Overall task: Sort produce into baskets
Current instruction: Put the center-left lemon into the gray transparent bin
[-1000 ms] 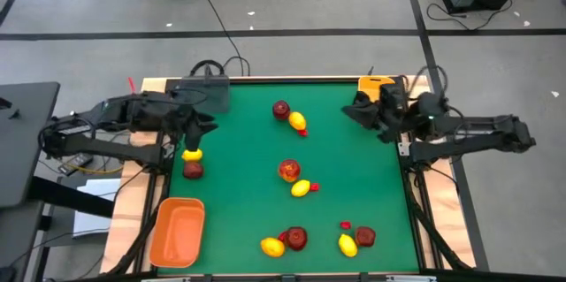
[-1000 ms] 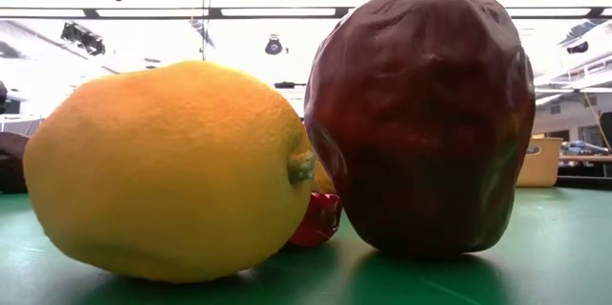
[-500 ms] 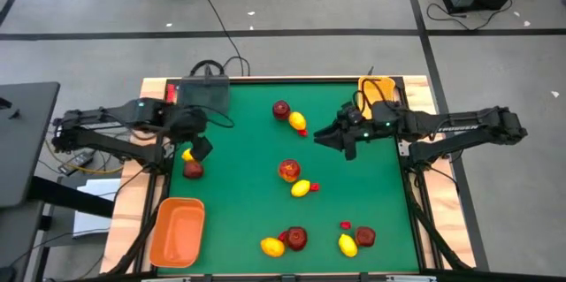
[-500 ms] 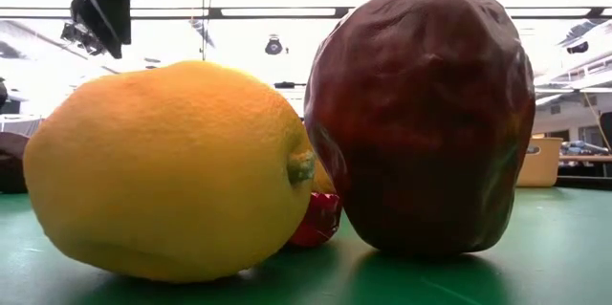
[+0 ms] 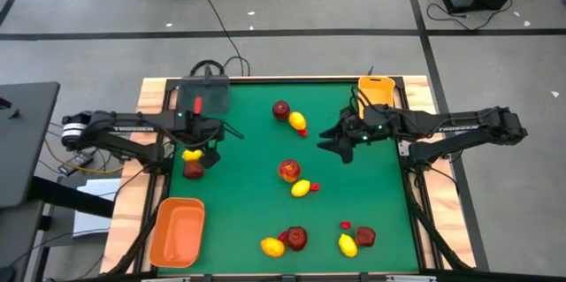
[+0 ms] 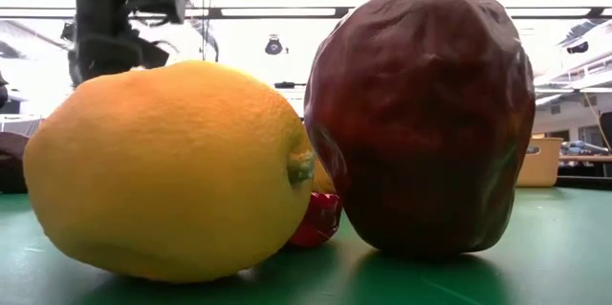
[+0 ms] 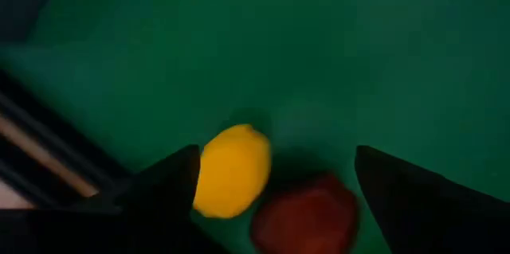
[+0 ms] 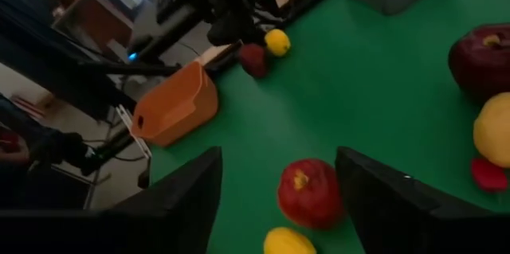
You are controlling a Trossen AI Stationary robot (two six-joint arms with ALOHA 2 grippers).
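Observation:
Next, my left gripper grabs the yellow lemon [image 5: 190, 154] by its rounded sides to sort it into the dark grey basket [image 5: 205, 96].
At the table's left edge a yellow lemon [image 5: 190, 154] and a dark red apple [image 5: 193, 169] lie side by side. My left gripper [image 7: 271, 182] hangs open above them, pointing down, with a finger on either side of the pair and touching neither. My right gripper [image 5: 329, 143] stands open over the green mat right of centre, slanting down toward a red-orange apple [image 8: 309, 193] and a lemon [image 8: 288, 242]. The dark grey basket [image 5: 205, 96] is at the far left. The yellow basket [image 5: 376, 89] is far right and the orange basket [image 5: 177, 232] near left.
A dark red apple [image 5: 280, 108], a lemon [image 5: 297, 121] and a red berry lie far of centre. Along the near edge lie two lemon-and-apple pairs [image 5: 285, 242] [image 5: 355, 240] with berries. The first pair fills the low view [image 6: 172, 171]. Open mat lies between the groups.
My left gripper has come down toward the lemon and apple at the left edge and tipped over until it points down. My right gripper has swung from beside the yellow basket toward the table's middle, tipped downward and opened.

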